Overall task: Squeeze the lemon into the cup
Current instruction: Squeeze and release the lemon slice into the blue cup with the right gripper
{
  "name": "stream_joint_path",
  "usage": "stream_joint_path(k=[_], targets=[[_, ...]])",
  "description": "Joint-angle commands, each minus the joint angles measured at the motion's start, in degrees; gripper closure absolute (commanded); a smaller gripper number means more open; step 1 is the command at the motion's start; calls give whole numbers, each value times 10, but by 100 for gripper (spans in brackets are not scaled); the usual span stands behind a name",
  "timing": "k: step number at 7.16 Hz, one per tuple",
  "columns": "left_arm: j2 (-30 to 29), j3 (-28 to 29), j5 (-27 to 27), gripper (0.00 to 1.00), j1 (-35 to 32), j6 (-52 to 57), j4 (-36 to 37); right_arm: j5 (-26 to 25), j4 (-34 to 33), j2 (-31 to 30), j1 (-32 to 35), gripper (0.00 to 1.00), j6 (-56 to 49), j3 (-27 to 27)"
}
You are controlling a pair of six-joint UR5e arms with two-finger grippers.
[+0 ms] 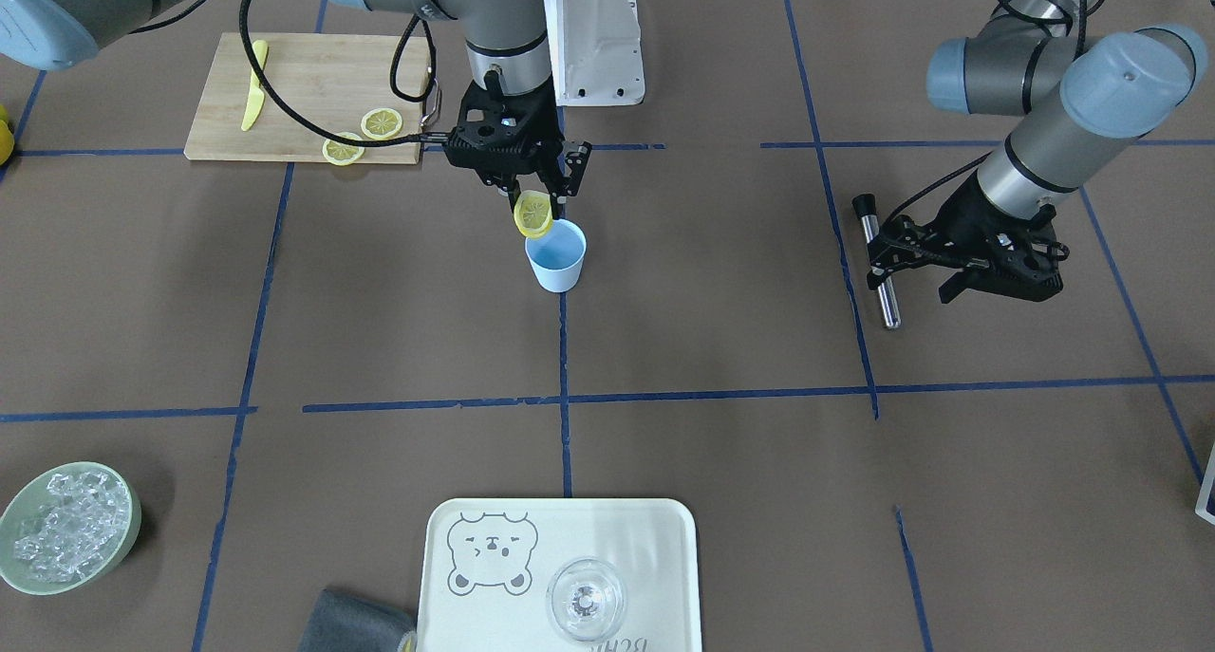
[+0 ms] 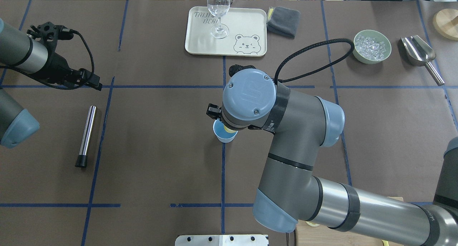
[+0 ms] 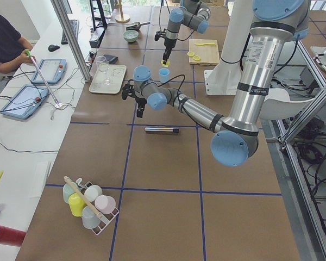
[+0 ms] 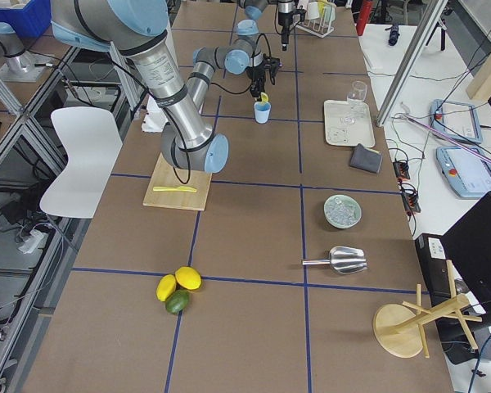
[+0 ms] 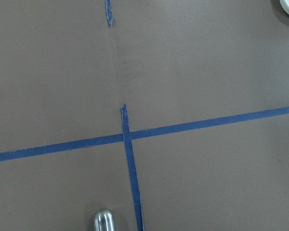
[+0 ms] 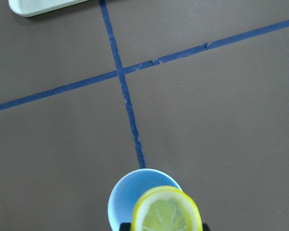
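Observation:
The metal rod has to press the lemon. My left gripper needs to grab the rod by its steel part, near the middle, next.
My right gripper is shut on a lemon, a thin yellow slice held upright by its edge. It hangs just above the robot-side rim of the light-blue cup, which stands upright on the table's centre line. The right wrist view shows the lemon over the cup's open mouth. From overhead the right arm hides only part of the cup. Two more lemon slices lie on the cutting board. My left gripper hovers open and empty, far from the cup.
A metal rod lies on the table under the left gripper. A yellow knife lies on the board. A white tray holds a clear glass. A green bowl of ice and a grey cloth sit at the far side.

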Motion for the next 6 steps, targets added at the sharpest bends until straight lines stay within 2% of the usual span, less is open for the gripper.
stream_joint_path(k=[1,2,3,4,5,6], targets=[[0,0,0,0,0,-7,0,1,3,11,1,45,-1,-17],[0,-1,0,0,0,-7,0,0,22,11,1,40,-1,-22],[0,-1,0,0,0,-7,0,0,46,11,1,20,0,-34],[-1,-1,0,0,0,-7,0,0,64,11,1,17,1,-43],[-1,-1,0,0,0,-7,0,0,66,11,1,4,0,-44],[0,-1,0,0,0,-7,0,0,66,11,1,1,0,-44]])
